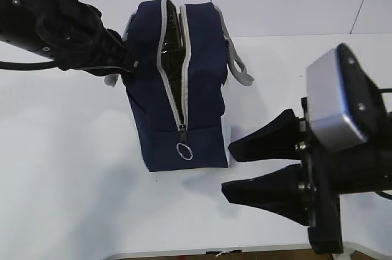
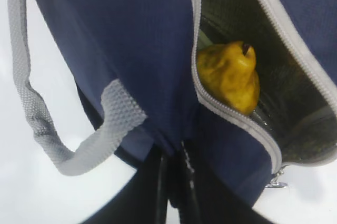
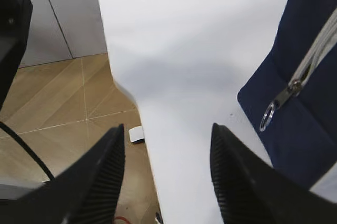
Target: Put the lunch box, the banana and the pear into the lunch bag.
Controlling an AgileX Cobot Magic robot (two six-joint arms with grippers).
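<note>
The zipper next needs to be grabbed by its ring pull with my right gripper, to zip the packed lunch bag shut.
The navy lunch bag stands upright mid-table, its grey zipper parted along the top and the ring pull hanging at the near end. My left gripper is at the bag's upper left side. In the left wrist view it is shut on a fold of the bag's navy fabric beside the grey handle. Through the opening the yellow-orange pear lies inside on the foil lining. The lunch box and the banana are hidden. My right gripper is open and empty, just right of the bag's near end.
The white table ends close to the right gripper; its front edge drops to a wooden floor. The bag's second handle hangs on its right side. A grey wall runs behind the table.
</note>
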